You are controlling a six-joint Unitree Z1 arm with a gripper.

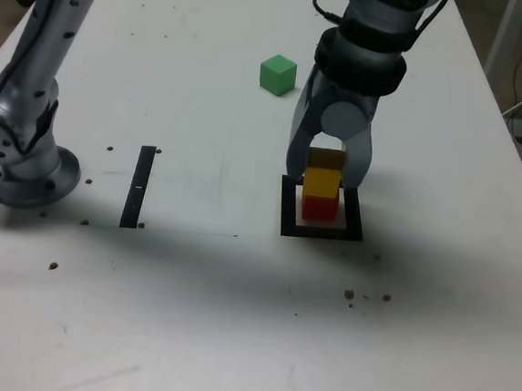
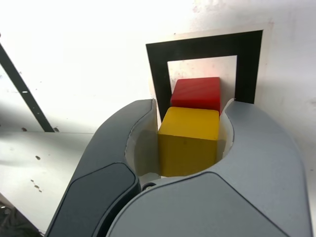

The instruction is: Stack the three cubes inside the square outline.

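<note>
The robot's gripper needs to let go: the lower edge of the yellow cube is directly over the red cube's top in the exterior view.
The red cube [image 1: 318,208] [image 2: 196,93] sits inside the square outline [image 1: 320,231] [image 2: 207,44], a black tape frame with a white centre. The yellow cube [image 1: 321,182] [image 2: 190,140] is directly on top of the red one, seemingly resting on it. My gripper [image 1: 327,167] [image 2: 190,111] comes down from above and is shut on the yellow cube, one finger on each side. The green cube [image 1: 277,74] lies alone on the table, farther back and to the exterior view's left of the gripper.
A straight black tape strip [image 1: 138,186] [image 2: 24,91] lies on the white table to the exterior view's left of the outline. The arm's base [image 1: 21,170] stands at the left edge. Small dark specks dot the tabletop.
</note>
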